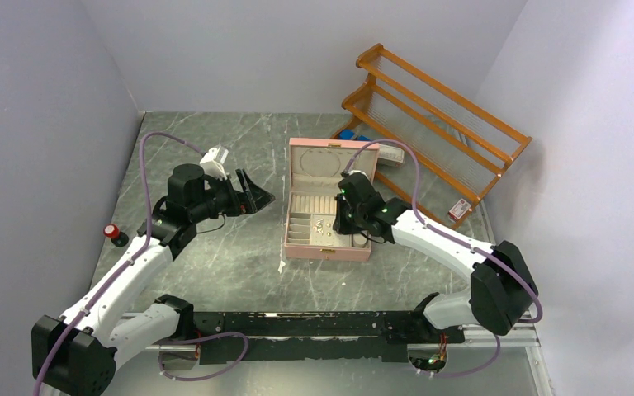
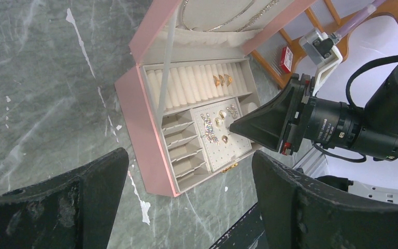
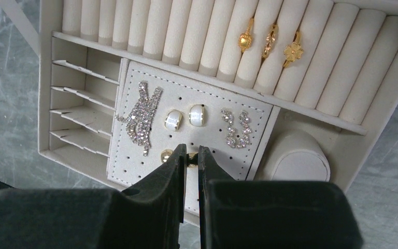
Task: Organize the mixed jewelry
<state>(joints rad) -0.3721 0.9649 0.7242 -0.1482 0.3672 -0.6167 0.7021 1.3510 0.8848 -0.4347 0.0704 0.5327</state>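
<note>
My right gripper opens now, since the small gold earring [image 3: 192, 160] is at the pad's surface beside the gold stud and is ready for release.
The pink jewelry box [image 1: 328, 250] lies open mid-table. In the right wrist view its perforated earring pad [image 3: 223, 162] carries crystal drop earrings [image 3: 141, 118], a white-and-gold pair [image 3: 185, 118], a smaller crystal pair [image 3: 237, 127] and a gold stud [image 3: 167, 154]. Three gold rings [image 3: 269, 41] sit in the ring rolls. My right gripper [image 3: 192, 155] is shut on a small gold earring [image 3: 192, 160] right at the pad's surface. My left gripper [image 1: 256, 195] hovers wide open left of the box, holding nothing; its view shows the box [image 2: 140, 124] and the right gripper's tips [image 2: 233, 126].
A wooden rack [image 1: 437, 115] leans at the back right behind the box lid [image 1: 330, 161]. A round cream cushion [image 3: 295, 155] fills the compartment right of the pad. Narrow divided slots [image 3: 77, 104] lie to the left. A red-capped object [image 1: 114, 233] sits near the left wall.
</note>
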